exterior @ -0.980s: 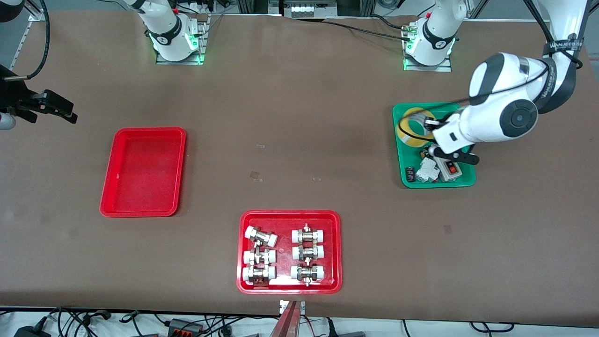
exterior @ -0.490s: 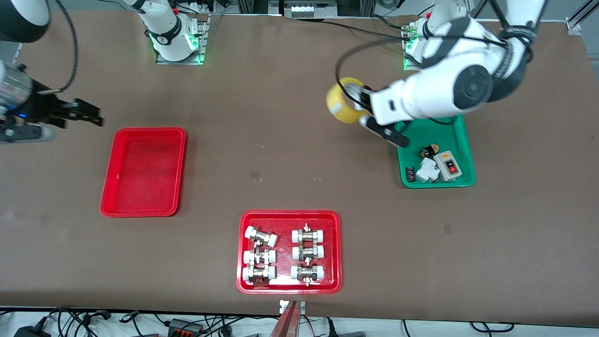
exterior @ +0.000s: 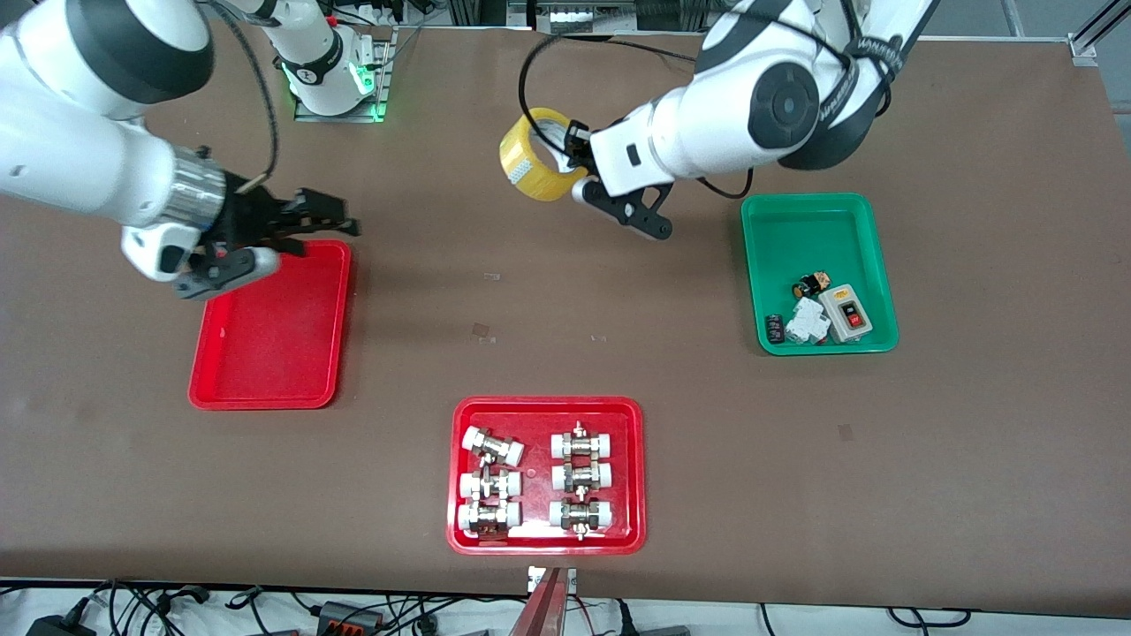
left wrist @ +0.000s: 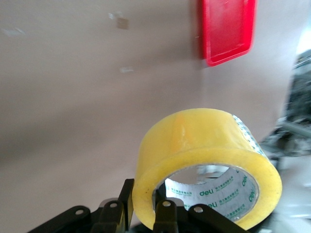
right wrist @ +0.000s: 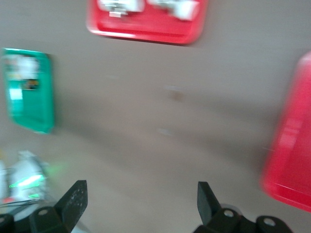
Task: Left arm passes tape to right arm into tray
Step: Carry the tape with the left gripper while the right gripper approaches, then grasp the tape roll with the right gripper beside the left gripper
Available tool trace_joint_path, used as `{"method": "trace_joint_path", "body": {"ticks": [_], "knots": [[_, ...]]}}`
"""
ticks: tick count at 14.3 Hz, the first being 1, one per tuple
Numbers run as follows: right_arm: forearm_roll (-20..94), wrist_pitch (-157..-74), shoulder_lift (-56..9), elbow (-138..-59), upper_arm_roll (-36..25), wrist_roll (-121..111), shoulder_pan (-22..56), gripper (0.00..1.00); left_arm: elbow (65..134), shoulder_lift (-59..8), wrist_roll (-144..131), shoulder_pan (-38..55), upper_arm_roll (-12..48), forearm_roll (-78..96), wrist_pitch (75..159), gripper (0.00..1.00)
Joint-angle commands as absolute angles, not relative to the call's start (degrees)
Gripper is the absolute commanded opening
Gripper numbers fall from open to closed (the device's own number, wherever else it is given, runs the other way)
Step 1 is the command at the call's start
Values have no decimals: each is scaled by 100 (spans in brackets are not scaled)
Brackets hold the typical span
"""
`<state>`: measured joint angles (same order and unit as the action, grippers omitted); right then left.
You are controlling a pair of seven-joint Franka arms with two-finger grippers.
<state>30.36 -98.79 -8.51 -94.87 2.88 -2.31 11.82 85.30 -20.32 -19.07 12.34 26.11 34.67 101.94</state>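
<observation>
The yellow tape [exterior: 535, 155] should go into the red tray [exterior: 274, 341], so my right gripper will grab the tape by its flat sides next and bring it there.
My left gripper [exterior: 573, 163] is shut on the wall of the yellow tape [exterior: 535, 155] and holds it in the air over the bare table, between the two arm bases. In the left wrist view the tape [left wrist: 204, 155] fills the lower part, one finger inside the ring and one outside. My right gripper [exterior: 340, 221] is open and empty over the farther edge of the empty red tray [exterior: 269, 327]. Its fingers [right wrist: 73, 196] stand wide apart in the right wrist view, where the tray [right wrist: 291, 160] shows at the edge.
A green tray [exterior: 817, 274] with small electrical parts lies toward the left arm's end. A wider red tray [exterior: 548, 477] with several white-capped metal fittings lies nearest the front camera. Bare brown table spans the middle.
My left arm lifted the tape out of the green tray and carried it toward the right arm's end. My right gripper swung in from the table's end to over the red tray.
</observation>
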Motion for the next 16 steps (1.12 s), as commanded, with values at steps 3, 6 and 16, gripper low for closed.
{"method": "trace_joint_path", "body": {"ticks": [3, 6, 16], "knots": [[4250, -10019, -967, -9141, 229, 255, 1730, 100, 7708, -2681, -2443, 1143, 2602, 3876, 10081, 0], [4482, -10248, -975, -9167, 229, 255, 2126, 100, 7708, -2654, -2452, 1125, 2584, 3867, 10072, 0], [4579, -10643, -1099, -9167, 229, 431, 2513, 100, 7708, -2628, -2399, 993, 2575, 3850, 9993, 0]]}}
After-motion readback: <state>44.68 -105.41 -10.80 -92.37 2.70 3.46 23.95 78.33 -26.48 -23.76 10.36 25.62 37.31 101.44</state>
